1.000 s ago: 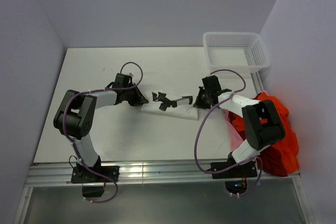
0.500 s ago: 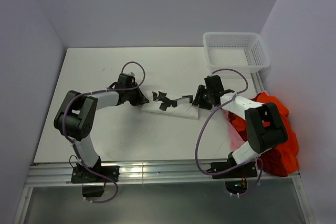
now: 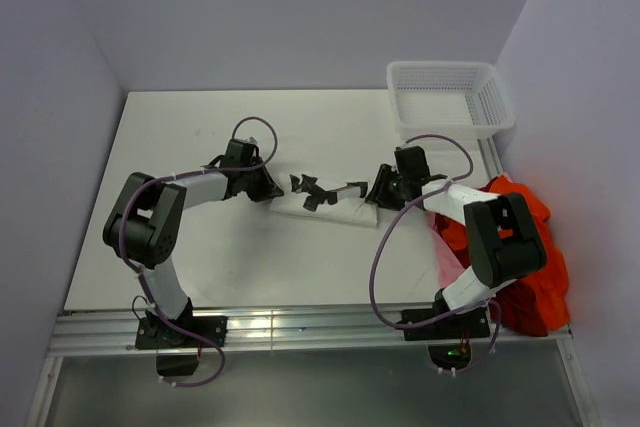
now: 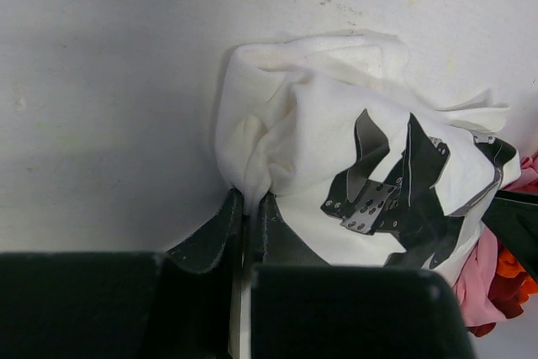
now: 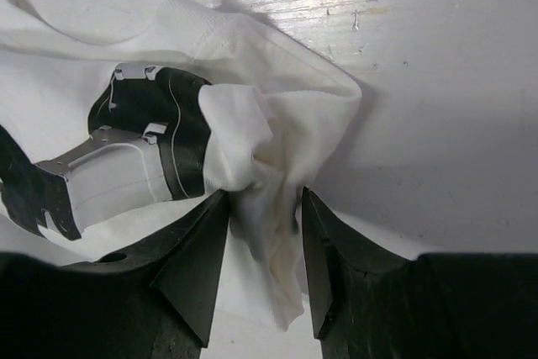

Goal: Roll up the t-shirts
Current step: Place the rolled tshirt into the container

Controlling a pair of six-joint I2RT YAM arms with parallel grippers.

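I should next pinch the end of the t-shirt roll opposite my left gripper with my right gripper, so that the roll is held by both ends and can be laid in the basket.
A white t-shirt with black markings [image 3: 325, 202] lies bunched into a long roll in the middle of the table. My left gripper [image 3: 270, 190] is at its left end. In the left wrist view the gripper [image 4: 250, 199] is shut on a pinched fold of the t-shirt [image 4: 336, 140]. My right gripper [image 3: 378, 192] is at the roll's right end. In the right wrist view that gripper [image 5: 265, 208] stands open, and a loose fold of the t-shirt [image 5: 252, 124] lies between the spread fingers without being squeezed.
A white mesh basket [image 3: 450, 97] stands at the table's back right corner. A heap of orange-red t-shirts [image 3: 525, 247] with some pink cloth [image 3: 440, 232] hangs over the table's right edge beside the right arm.
My right gripper has opened, let go of the t-shirt's right end and drawn back a little to the right. The left gripper stays shut on the left end and has edged slightly right.
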